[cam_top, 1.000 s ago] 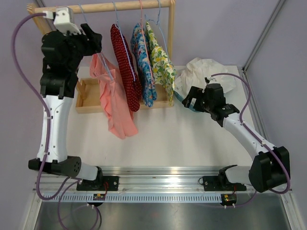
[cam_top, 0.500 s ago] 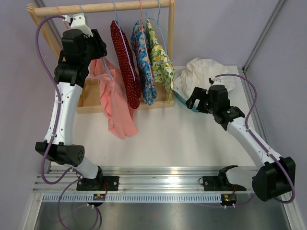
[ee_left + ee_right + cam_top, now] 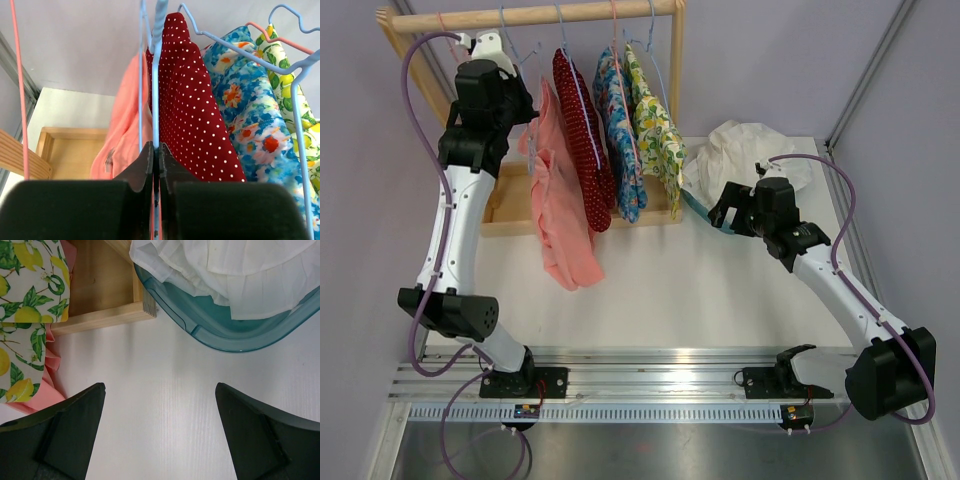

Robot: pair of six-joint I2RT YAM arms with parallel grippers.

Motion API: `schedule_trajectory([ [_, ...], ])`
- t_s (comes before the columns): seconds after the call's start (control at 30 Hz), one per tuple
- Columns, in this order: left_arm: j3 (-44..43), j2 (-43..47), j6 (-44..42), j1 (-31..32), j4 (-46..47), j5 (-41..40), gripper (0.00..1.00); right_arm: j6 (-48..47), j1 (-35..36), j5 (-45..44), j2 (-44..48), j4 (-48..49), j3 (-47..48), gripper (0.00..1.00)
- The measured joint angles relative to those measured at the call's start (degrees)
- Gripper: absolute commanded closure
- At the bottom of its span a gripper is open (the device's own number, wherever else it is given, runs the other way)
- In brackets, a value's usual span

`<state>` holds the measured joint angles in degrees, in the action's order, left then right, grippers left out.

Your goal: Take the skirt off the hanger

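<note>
I should next grab the skirt at its end nearest the hanger with my right gripper to remove it, keeping that gripper's fingers off the hanger's wire.
The salmon-pink skirt hangs from a light-blue wire hanger at the left end of the wooden rail. My left gripper is raised beside the rail and shut on that hanger's wire. In the left wrist view the wire runs straight down between the closed fingers of the left gripper, with the skirt just left of it. My right gripper hovers open over the white table, right of the rack. Nothing lies between the fingers of the right gripper.
A red polka-dot garment, a blue floral one and a lemon-print one hang on the same rail. The rack's wooden base tray lies below. A teal basin holds white cloth at the back right.
My left gripper moved in toward the rail and closed on the blue hanger wire. The pink skirt swung right, closer to the red garment. The right arm shifted slightly.
</note>
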<state>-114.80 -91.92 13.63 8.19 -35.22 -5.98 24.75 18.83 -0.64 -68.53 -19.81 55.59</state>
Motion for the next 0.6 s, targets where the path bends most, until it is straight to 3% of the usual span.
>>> schedule_trajectory([
  [0.37,-5.60,-0.44,-3.06,1.38,-6.93,-3.19,1.00,-2.47,1.44,4.28,2.16,0.04,1.44,0.01],
  [0.6,-15.65,-0.04,-4.17,2.40,-11.91,-4.83,1.00,-8.11,16.61,4.90,1.90,-0.63,19.98,0.00],
])
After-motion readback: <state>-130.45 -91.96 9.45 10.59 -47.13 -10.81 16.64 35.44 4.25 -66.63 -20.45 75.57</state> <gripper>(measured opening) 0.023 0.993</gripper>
